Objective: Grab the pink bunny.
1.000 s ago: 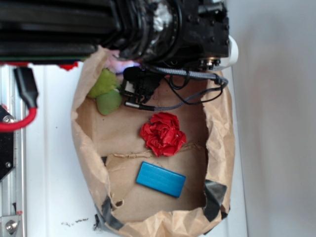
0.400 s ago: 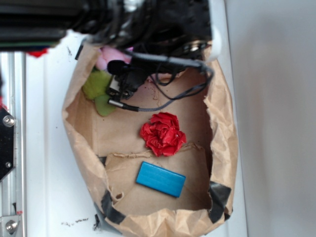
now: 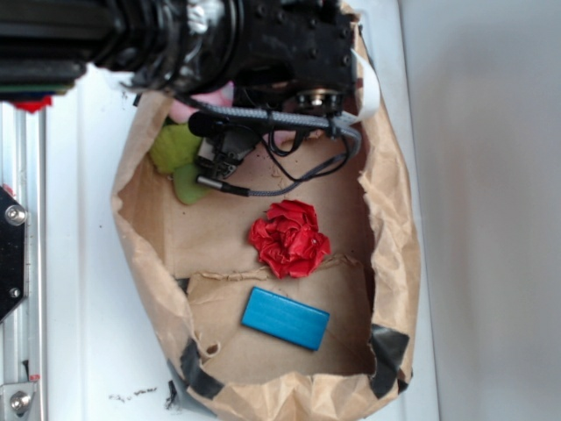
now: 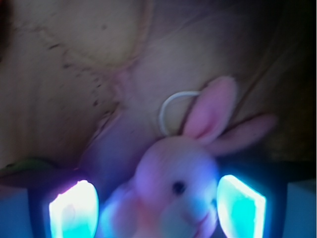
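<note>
I should grab the pink bunny from the paper bag next, by its rounded head (image 4: 174, 173).
The pink bunny (image 4: 176, 191) fills the bottom middle of the wrist view, with its ears and white string loop (image 4: 171, 106) pointing up. My gripper (image 4: 157, 198) is open, and its two lit fingers (image 4: 74, 210) stand on either side of the bunny's head and body. The right finger is almost at the bunny's cheek, while a gap shows on the left. In the exterior view only a bit of the pink bunny (image 3: 195, 103) shows under the black arm, at the bag's top left. The gripper itself is hidden there.
Everything lies inside a brown paper bag (image 3: 394, 228) with raised crumpled walls. A lime-green plush toy (image 3: 175, 153) lies just below the bunny. A red paper ball (image 3: 289, 237) and a blue block (image 3: 285, 317) lie lower down. Cables (image 3: 298, 180) hang from the arm.
The arm has shifted left and come down over the bag's top left corner. The bag's walls have shifted and its outline has changed.
</note>
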`<state>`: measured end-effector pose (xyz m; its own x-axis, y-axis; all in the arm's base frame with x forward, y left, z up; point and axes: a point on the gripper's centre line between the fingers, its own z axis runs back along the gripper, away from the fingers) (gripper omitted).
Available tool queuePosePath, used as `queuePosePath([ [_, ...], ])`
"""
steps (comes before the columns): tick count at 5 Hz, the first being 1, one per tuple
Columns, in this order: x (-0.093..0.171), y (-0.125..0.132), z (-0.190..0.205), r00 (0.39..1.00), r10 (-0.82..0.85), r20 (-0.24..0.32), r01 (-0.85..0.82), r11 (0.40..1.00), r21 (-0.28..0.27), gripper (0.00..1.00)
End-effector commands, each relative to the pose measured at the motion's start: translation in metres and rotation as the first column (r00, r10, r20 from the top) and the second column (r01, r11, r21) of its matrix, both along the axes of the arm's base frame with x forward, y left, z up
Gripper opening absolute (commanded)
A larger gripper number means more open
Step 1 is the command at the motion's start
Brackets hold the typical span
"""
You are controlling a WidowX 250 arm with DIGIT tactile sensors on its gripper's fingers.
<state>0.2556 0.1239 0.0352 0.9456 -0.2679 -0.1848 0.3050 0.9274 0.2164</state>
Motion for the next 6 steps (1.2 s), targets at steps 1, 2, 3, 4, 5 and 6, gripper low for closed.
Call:
queuePosePath([
  [1, -0.0191, -0.0071, -0.0131, 1.000, 0.012, -0.002, -0.012, 0.999, 0.051, 1.00],
  [2, -0.0180, -0.0070, -0.0171, 1.000, 0.009, -0.004, -0.008, 0.998, 0.060, 1.00],
  [3, -0.0166, -0.0056, -0.0172, 0.999, 0.042, 0.010, -0.042, 0.997, 0.067, 0.00],
  [4, -0.0171, -0.0068, -0.0164, 0.998, 0.057, 0.019, -0.058, 0.996, 0.064, 0.00],
  [5, -0.0167, -0.0074, -0.0173, 0.997, 0.066, 0.030, -0.068, 0.996, 0.054, 0.00],
  [6, -0.0172, -0.0080, -0.0173, 0.997, 0.071, 0.034, -0.073, 0.996, 0.047, 0.00],
])
